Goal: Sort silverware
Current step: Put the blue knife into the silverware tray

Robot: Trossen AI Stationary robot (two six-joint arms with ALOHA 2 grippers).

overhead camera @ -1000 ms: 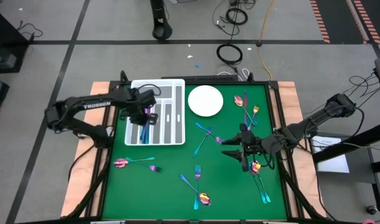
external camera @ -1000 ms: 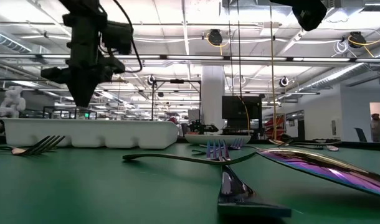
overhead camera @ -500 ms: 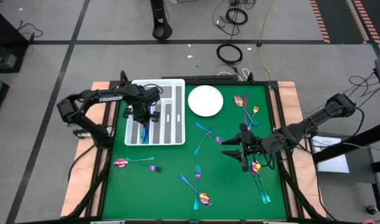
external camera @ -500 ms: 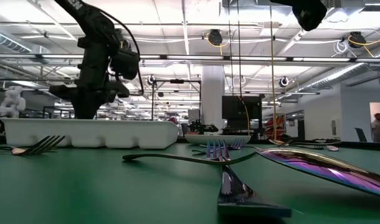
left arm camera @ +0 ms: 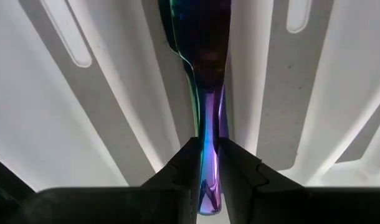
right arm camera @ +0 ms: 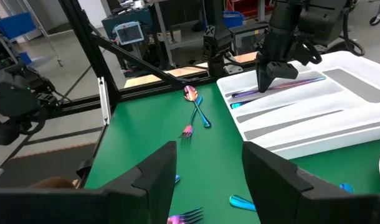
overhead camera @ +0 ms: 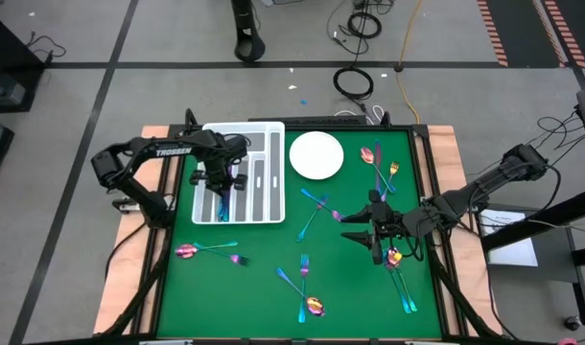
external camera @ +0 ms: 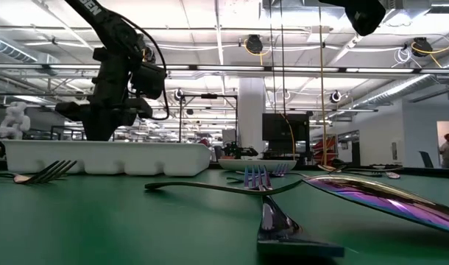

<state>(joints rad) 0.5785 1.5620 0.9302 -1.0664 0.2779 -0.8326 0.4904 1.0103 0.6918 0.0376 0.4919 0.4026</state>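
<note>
The iridescent knife (left arm camera: 205, 68) lies along the tray's grey slot (left arm camera: 174, 81), inside the slot's sides, so it is time for my left gripper to open now.
My left gripper (overhead camera: 222, 181) stands over the white divided tray (overhead camera: 264, 134) at the far left, shut on an iridescent, knife-like piece of silverware (left arm camera: 199, 56). In the right wrist view this piece (right arm camera: 296, 82) stretches along a grey slot, beside other pieces (right arm camera: 243, 94) lying in the tray. In the low view the fingertips are hidden behind the tray's wall (external camera: 107, 158). More silverware lies loose on the green table: (overhead camera: 208, 251), (overhead camera: 307, 287), (overhead camera: 314, 213), (overhead camera: 379, 161), (overhead camera: 398, 276). My right gripper (right arm camera: 209, 174) hovers open above the table's right side, holding nothing. My left gripper pinches the piece's narrow handle (left arm camera: 209, 118) between its two fingers (left arm camera: 184, 168), close to the handle's end. The fingers come from above, pointing steeply down. The wider part runs away from the fingers along the tray's slot; whether it rests on the slot's floor I cannot tell.
A round white plate (overhead camera: 316, 155) sits right of the tray at the far edge. A black frame rail (right arm camera: 103, 93) runs along the table's sides. Bare green surface (overhead camera: 264, 244) lies between the tray and the near silverware.
My left gripper has gone down with the piece from above the tray into it, its fingertips sinking behind the tray's wall in the low view, most of the way in the first half second. My right gripper has kept still.
</note>
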